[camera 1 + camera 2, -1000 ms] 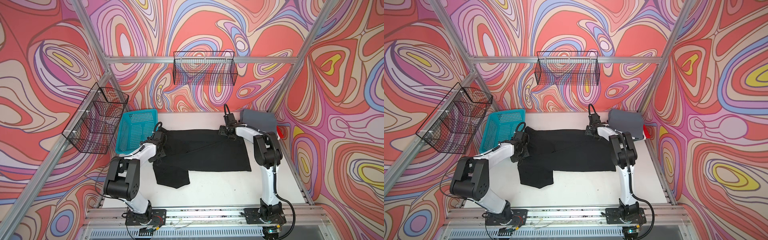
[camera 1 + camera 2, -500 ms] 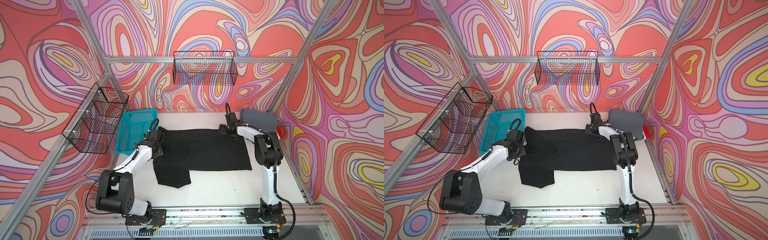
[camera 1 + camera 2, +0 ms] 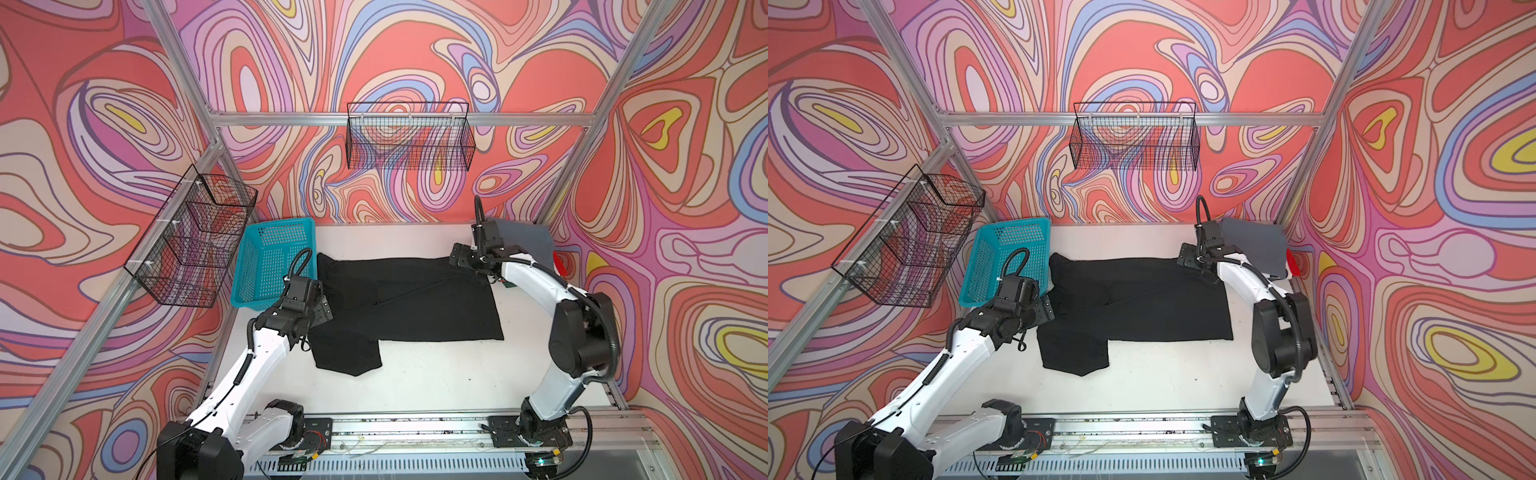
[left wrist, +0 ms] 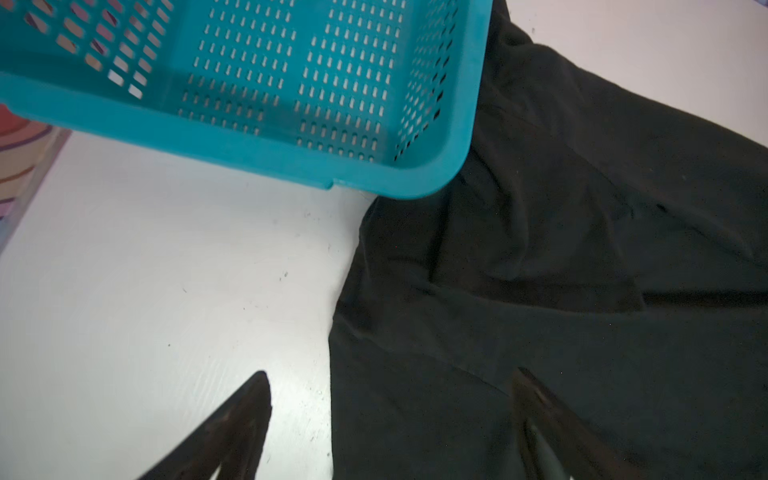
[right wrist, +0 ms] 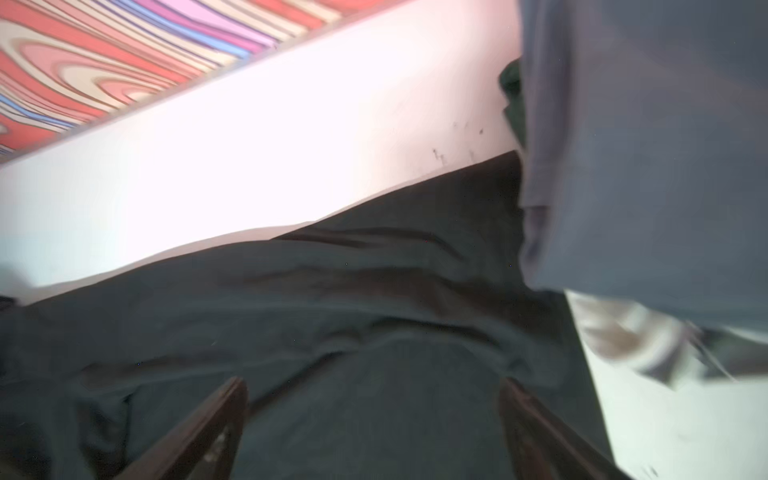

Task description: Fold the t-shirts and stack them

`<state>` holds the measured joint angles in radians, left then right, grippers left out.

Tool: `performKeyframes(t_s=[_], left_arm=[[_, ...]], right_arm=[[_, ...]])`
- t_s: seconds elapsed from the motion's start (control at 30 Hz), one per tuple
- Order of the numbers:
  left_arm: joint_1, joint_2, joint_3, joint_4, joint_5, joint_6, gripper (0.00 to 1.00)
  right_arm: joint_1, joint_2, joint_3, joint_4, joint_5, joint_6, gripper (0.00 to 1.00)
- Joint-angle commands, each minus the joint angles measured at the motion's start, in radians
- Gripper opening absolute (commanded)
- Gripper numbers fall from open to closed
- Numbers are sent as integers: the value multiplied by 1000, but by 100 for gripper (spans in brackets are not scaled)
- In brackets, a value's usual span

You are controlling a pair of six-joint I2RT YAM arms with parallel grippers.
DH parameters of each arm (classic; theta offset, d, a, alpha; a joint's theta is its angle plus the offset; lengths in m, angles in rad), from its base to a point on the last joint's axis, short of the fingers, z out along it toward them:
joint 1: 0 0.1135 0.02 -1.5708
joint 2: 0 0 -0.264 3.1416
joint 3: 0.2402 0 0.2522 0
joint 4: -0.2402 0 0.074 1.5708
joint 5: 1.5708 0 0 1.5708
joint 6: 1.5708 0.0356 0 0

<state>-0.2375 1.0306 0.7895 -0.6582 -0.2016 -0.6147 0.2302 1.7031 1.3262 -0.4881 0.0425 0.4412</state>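
Note:
I will next use my left gripper to grab the black t-shirt by the front sleeve's outer edge point(image 3: 321, 367) and fold that side over the t-shirt's body point(image 3: 420, 310).
A black t-shirt point(image 3: 415, 299) point(image 3: 1142, 303) lies spread flat across the white table, with one sleeve point(image 3: 347, 353) sticking out toward the front. My left gripper point(image 3: 322, 305) point(image 4: 390, 374) is open over the shirt's left edge and holds nothing. My right gripper point(image 3: 457, 259) point(image 5: 372, 382) is open over the shirt's far right corner, with black cloth point(image 5: 332, 311) below its fingers. A folded slate-grey t-shirt point(image 3: 523, 241) point(image 5: 644, 145) tops a pile at the back right. Dark green cloth point(image 5: 513, 95) and a red edge point(image 3: 559, 264) peek out beneath it.
A turquoise perforated basket point(image 3: 274, 257) point(image 4: 249, 145) stands tilted at the back left, touching the black shirt's corner. Black wire baskets hang on the back wall point(image 3: 409, 141) and the left wall point(image 3: 191, 237). Bare white table point(image 3: 415, 386) lies in front of the shirt.
My left gripper has opened, let go of the black shirt's left edge and drawn back slightly toward the front. My right gripper has opened a little wider and risen.

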Motion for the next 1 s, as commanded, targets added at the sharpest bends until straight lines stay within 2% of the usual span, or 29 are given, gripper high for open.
performKeyframes(t_s=[0.0,0.23,0.4,0.73,0.97], left_arm=[[-17,-67,-61,-60,70,-57,91],[-102,-165,-203,-63,97,-155,91],[-134,-164,-308,-21,151,-195,89],[-238,-182,-401,-7,147,-279,88],[-248,-179,-436,18,127,-296,84]], right_arm=[[-3,-108,-121,-65,40,40,98],[-4,-345,-348,-212,139,112,98],[-11,-346,-428,-312,180,169,98],[-48,-431,-606,-249,115,285,96],[-63,-420,-680,-160,83,321,95]])
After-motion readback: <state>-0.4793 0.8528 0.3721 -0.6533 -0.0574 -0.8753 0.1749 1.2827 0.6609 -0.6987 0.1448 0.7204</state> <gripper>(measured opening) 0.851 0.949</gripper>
